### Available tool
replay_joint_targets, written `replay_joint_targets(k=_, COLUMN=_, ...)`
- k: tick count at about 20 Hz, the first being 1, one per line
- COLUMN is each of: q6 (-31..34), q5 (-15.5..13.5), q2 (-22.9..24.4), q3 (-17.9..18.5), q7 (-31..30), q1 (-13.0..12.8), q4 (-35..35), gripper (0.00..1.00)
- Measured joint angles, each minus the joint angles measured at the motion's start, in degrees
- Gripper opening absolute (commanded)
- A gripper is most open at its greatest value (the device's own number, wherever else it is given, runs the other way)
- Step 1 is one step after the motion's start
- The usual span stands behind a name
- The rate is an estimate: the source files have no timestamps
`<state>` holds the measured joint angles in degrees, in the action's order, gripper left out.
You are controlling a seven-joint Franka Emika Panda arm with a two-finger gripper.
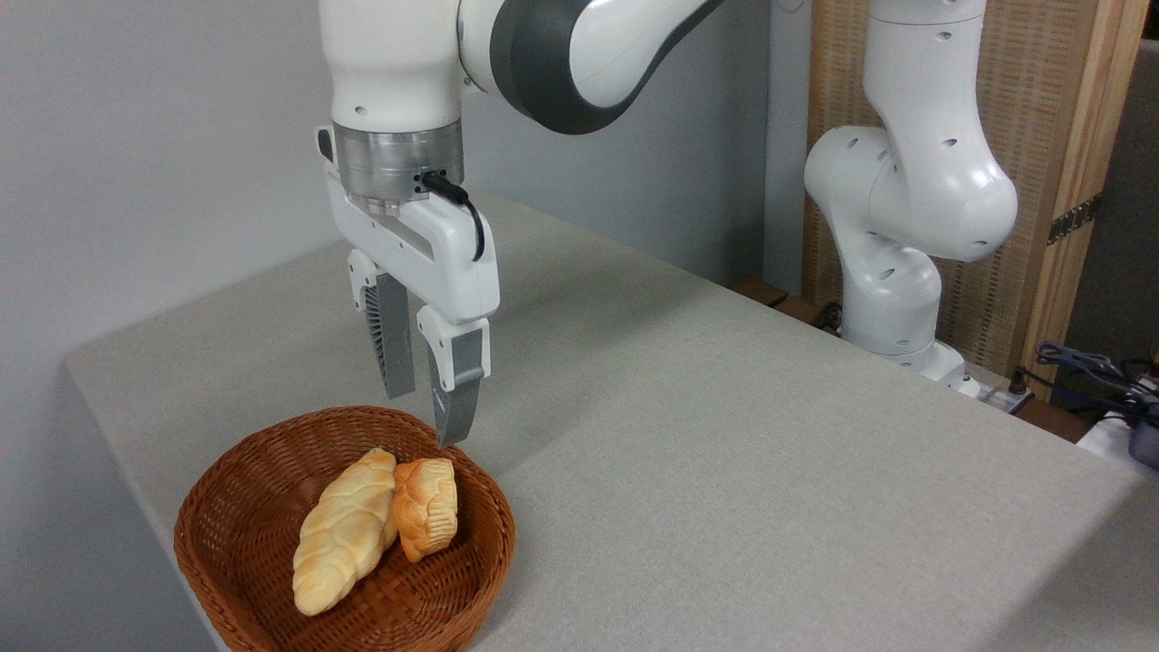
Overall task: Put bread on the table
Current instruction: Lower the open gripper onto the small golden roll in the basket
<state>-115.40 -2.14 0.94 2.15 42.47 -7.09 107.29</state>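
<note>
I should next use my gripper to grab the short golden-orange pastry by its crimped edge (441, 504), so that I can put bread on the tabletop.
The bread (426, 507), a short golden-orange pastry with a crimped edge, lies in the brown wicker basket (226, 534) at the front left of the table (724, 471). It leans against a longer pale-yellow braided loaf (344, 534). My gripper (424, 418) hangs open above the basket's far rim, fingers pointing down, a short way above and behind the bread. Nothing is between its fingers.
The grey-beige cloth spreads wide to the right of the basket. The arm's white base (892, 299) stands at the table's far right edge. Cables (1100, 376) lie past that edge, and a wooden panel (1041, 181) rises behind.
</note>
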Motion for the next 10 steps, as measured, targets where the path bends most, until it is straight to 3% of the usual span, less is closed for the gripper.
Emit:
replay_joint_targets(k=7, q6=-2.8, q5=0.1, q2=-2.6, q3=0.2, q7=1.1, q1=0.1, q4=0.1, gripper=1.00)
replay_joint_targets(k=10, q6=-3.5, q5=2.4, q2=-4.4, q3=0.5, q7=1.1, q1=0.1, q4=0.1, gripper=1.00)
